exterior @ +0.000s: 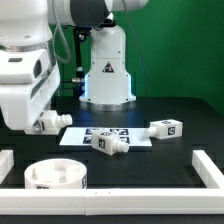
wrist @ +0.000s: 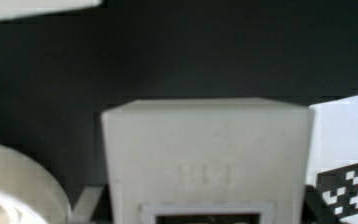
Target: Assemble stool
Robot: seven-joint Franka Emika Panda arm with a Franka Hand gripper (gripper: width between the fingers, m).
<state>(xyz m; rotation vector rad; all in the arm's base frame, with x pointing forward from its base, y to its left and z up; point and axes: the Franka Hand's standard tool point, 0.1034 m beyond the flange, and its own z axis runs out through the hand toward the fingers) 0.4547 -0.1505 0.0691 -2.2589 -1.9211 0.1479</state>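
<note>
The leg hangs high over the black table behind the round seat (exterior: pixel 55 175) and opening now would drop it, so my gripper should lower the held leg (exterior: pixel 52 122) about 6 cm first, then let go.
The round white stool seat (exterior: pixel 55 175) lies at the front on the exterior view's left; its edge also shows in the wrist view (wrist: pixel 5 188). One white stool leg (exterior: pixel 111 145) lies on the marker board (exterior: pixel 90 138). Another leg (exterior: pixel 165 128) lies on the black table to the right. My gripper (exterior: pixel 46 123) hangs above the table behind the seat, at the marker board's left end. It is shut on a third white leg (wrist: pixel 208 145), which fills the middle of the wrist view with a marker tag (wrist: pixel 202 213) at its near end. The fingers are mostly hidden.
White border rails lie along the left (exterior: pixel 6 160), right (exterior: pixel 206 166) and front (exterior: pixel 120 207) of the black table. The robot's white base (exterior: pixel 107 70) stands at the back in front of a green curtain. The marker board's corner shows in the wrist view (wrist: pixel 348 150).
</note>
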